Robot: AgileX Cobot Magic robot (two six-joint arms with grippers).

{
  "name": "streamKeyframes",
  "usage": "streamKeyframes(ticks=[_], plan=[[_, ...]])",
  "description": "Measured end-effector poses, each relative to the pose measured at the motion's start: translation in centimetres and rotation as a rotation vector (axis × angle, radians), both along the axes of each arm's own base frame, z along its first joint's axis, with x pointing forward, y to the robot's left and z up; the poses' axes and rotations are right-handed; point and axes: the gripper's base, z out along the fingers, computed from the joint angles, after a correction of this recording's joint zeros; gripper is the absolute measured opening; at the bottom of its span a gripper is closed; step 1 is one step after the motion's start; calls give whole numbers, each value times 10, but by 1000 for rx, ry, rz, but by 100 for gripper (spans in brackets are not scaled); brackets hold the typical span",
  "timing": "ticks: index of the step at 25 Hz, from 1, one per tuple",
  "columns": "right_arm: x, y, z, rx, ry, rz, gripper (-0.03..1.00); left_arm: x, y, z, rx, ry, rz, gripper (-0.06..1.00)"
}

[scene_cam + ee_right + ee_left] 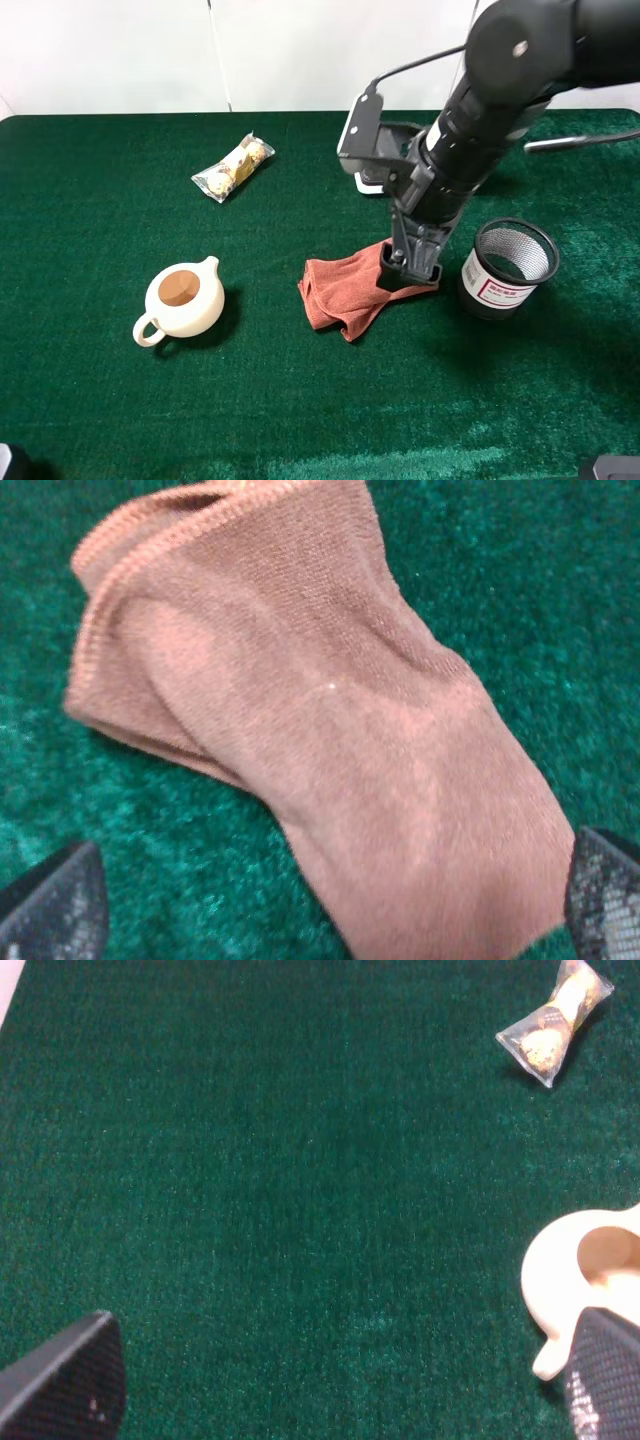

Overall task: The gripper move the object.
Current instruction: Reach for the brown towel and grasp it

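Observation:
The reddish-brown cloth needs to be moved, so my right gripper should next pick it up by its middle.
A crumpled reddish-brown cloth (pixel 345 292) lies on the green table (pixel 300 400) near the middle. My right gripper (pixel 410 265) points down onto the cloth's right end. In the right wrist view the cloth (pixel 320 710) runs across the middle with green felt on both sides, and the right gripper (pixel 330 905) is open, one fingertip (pixel 55 905) on either side of it. My left gripper (pixel 335 1390) is open and empty over bare green felt, away from the cloth; it shows only in the left wrist view.
A cream teapot (pixel 182 300) stands left of the cloth and shows in the left wrist view (pixel 585 1270). A wrapped snack packet (pixel 233 167) lies at the back left. A black mesh cup (pixel 510 265) stands just right of the right gripper. A white object (pixel 368 181) sits behind the arm.

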Motion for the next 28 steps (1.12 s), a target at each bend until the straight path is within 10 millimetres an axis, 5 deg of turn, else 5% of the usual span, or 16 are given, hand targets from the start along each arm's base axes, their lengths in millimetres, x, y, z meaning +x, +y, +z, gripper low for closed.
streamKeyframes(ticks=[15,28], plan=[[11,11,-56,-25,38,84,70,0,0,0,0,-1,0,89],[15,13,-77,-40,36,80,68,0,0,0,0,-1,0,89]])
